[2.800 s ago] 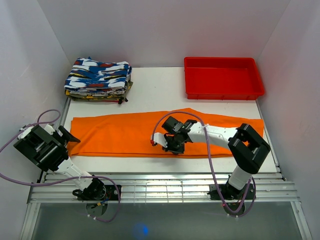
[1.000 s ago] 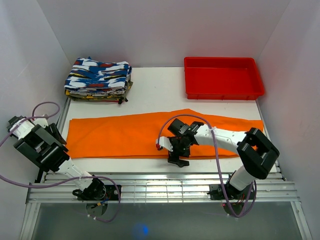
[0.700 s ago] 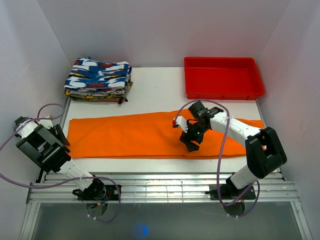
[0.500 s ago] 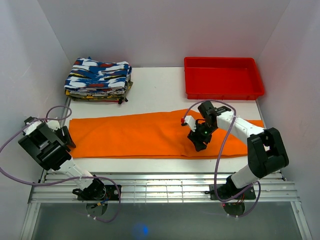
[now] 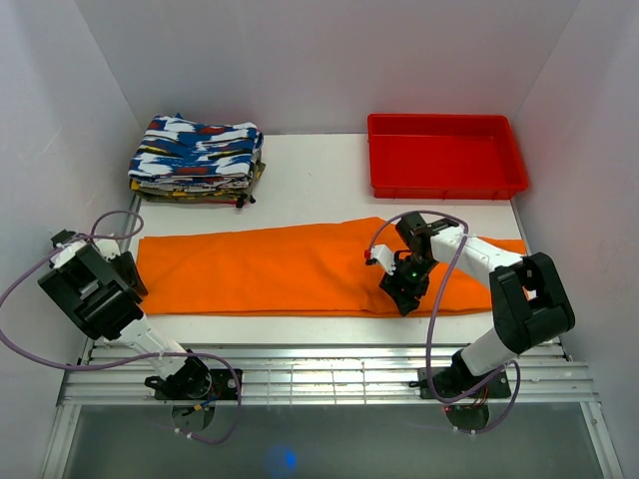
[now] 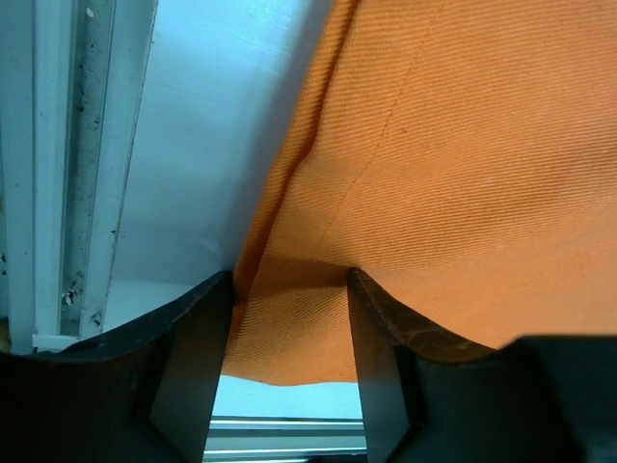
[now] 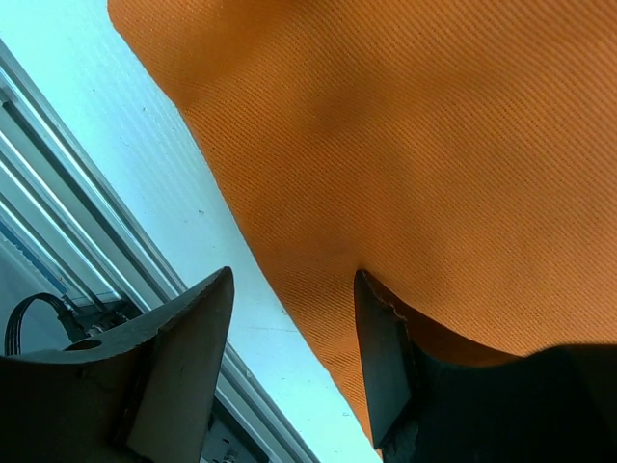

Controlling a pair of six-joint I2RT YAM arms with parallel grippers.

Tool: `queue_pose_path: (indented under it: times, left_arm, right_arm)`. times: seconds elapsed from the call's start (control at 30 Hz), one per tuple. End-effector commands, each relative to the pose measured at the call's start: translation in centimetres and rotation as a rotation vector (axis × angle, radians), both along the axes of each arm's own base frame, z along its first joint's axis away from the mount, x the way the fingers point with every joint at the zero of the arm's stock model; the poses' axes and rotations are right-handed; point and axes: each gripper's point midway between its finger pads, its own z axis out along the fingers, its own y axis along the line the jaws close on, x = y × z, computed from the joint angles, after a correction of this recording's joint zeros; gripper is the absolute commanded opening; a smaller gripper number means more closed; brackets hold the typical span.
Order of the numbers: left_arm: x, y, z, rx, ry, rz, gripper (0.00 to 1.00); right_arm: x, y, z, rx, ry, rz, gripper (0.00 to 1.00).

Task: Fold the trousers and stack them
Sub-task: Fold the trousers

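Note:
The left gripper grabs the orange trousers [image 5: 270, 264] by the middle of their end [image 5: 146, 300] next, to fold that end over the rest.
The orange trousers [image 5: 270, 264] lie flat in a long strip across the white table. My left gripper [image 5: 128, 271] is at their left end. In the left wrist view its jaws [image 6: 289, 280] are open and straddle the near left corner of the trousers [image 6: 443, 174]; the cloth lies slack between the fingers. My right gripper [image 5: 404, 296] is low at the front hem, right of centre. In the right wrist view it [image 7: 292, 280] is open. One finger [image 7: 381, 347] rests over the trousers [image 7: 405, 145], and the other is over bare table.
A stack of folded blue, white and red patterned clothes [image 5: 197, 160] sits at the back left. A red plastic tray [image 5: 446, 188] stands at the back right. Metal rails [image 5: 319, 369] run along the front edge, close to both grippers.
My right arm swung from the middle of the front hem towards the right, then came down at the hem with open jaws. My left gripper moved in onto the trousers' left corner.

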Motion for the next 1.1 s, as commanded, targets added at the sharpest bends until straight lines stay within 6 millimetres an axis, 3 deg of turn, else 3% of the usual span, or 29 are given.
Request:
queue_pose_path:
  times: [0.0,0.03,0.17,0.33,0.53,0.6,0.7,0.73,0.83,0.9,0.97,1.0,1.07]
  left_arm:
    - [0.2,-0.4,-3.2,0.003,0.007,-0.011,0.64]
    - [0.5,-0.3,-3.0,0.013,-0.002,-0.012,0.68]
    - [1.7,0.1,-2.4,0.051,-0.038,-0.032,0.7]
    - [2.1,-0.5,-3.5,0.032,-0.021,-0.037,0.61]
    - [2.2,-2.6,-4.4,-0.042,-0.018,-0.057,0.38]
    - [2.2,-3.1,-3.9,-0.081,-0.018,-0.064,0.21]
    - [3.7,-2.2,-1.2,-0.078,-0.068,-0.067,0.0]
    - [5.1,-1.1,0.5,-0.05,-0.111,-0.074,0.0]
    - [6.0,0.2,3.7,-0.036,-0.148,-0.095,0.0]
    - [7.2,1.0,6.9,-0.024,-0.195,-0.134,0.0]
    - [7.3,0.4,8.9,-0.05,-0.214,-0.2,0.0]
    - [8.4,0.1,10.9,-0.059,-0.271,-0.228,0.0]
    - [8.2,-1.6,12.6,-0.105,-0.288,-0.292,0.0]
  right_arm:
    - [0.5,0.0,0.6,-0.009,0.006,-0.007,0.59]
    - [0.5,0.0,0.6,-0.011,0.006,-0.007,0.59]
    - [0.6,-0.3,1.1,-0.027,-0.003,0.001,0.59]
    - [1.1,-0.5,1.9,-0.03,-0.016,-0.011,0.62]
    - [3.0,-2.3,2.8,-0.001,0.0,-0.131,0.68]
    - [3.6,-2.7,3.3,0.009,-0.005,-0.15,0.69]
    - [4.6,-4.4,4.0,0.009,-0.018,-0.195,0.71]
    - [4.5,-5.0,4.3,0.005,-0.013,-0.208,0.72]
    - [5.3,-7.2,5.0,0.005,-0.027,-0.256,0.73]
    - [5.3,-8.7,5.4,0.0,-0.018,-0.299,0.74]
    - [5.4,-10.4,5.5,-0.004,-0.018,-0.343,0.74]
    - [5.2,-10.8,5.6,-0.007,-0.01,-0.354,0.74]
    - [4.9,-12.0,5.5,-0.016,-0.007,-0.379,0.73]
